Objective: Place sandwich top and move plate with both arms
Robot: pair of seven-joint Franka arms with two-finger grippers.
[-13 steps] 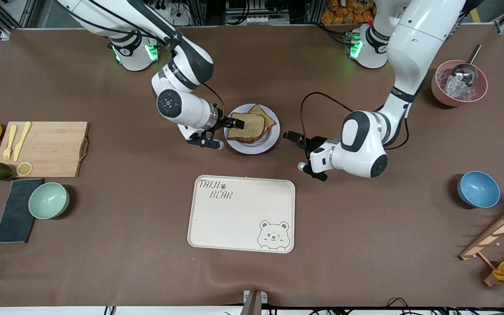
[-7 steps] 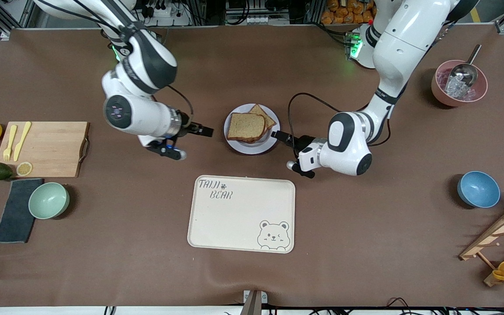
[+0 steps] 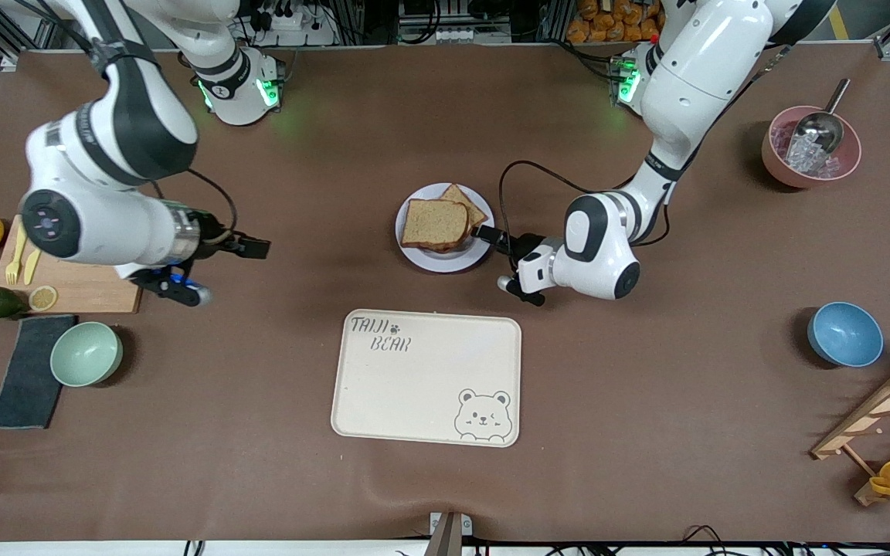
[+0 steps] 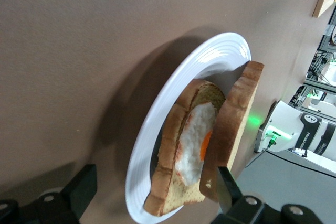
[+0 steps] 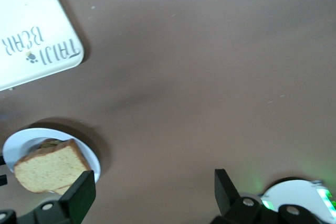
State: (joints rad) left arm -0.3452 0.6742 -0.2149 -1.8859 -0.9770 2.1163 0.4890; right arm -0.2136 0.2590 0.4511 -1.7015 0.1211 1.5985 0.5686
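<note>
My left gripper grips the plate by its rim [image 3: 485,249] next, to move the plate onto the tray [image 3: 426,378].
The pale plate [image 3: 445,263] sits mid-table with the sandwich on it. The sandwich top [image 3: 434,224], a brown bread slice, lies on a lower slice whose corner [image 3: 468,205] sticks out. In the left wrist view the top slice [image 4: 234,121] leans on a fried egg [image 4: 195,139] over the lower slice, on the plate [image 4: 160,114]. My left gripper [image 3: 490,234] is open at the plate's rim toward the left arm's end, its jaws [image 4: 155,195] straddling the rim and sandwich edge. My right gripper [image 3: 256,248] is open and empty [image 5: 152,192], over bare table beside the cutting board.
The cream bear tray [image 3: 426,386] lies nearer the camera than the plate. A cutting board [image 3: 90,259], mint bowl [image 3: 86,353], lemons and an avocado are at the right arm's end. A blue bowl [image 3: 844,333], pink bowl with scoop [image 3: 810,147] and wooden rack are at the left arm's end.
My right gripper let go of the sandwich top and drew back from the plate toward the cutting board. My left gripper moved in to the plate's rim.
</note>
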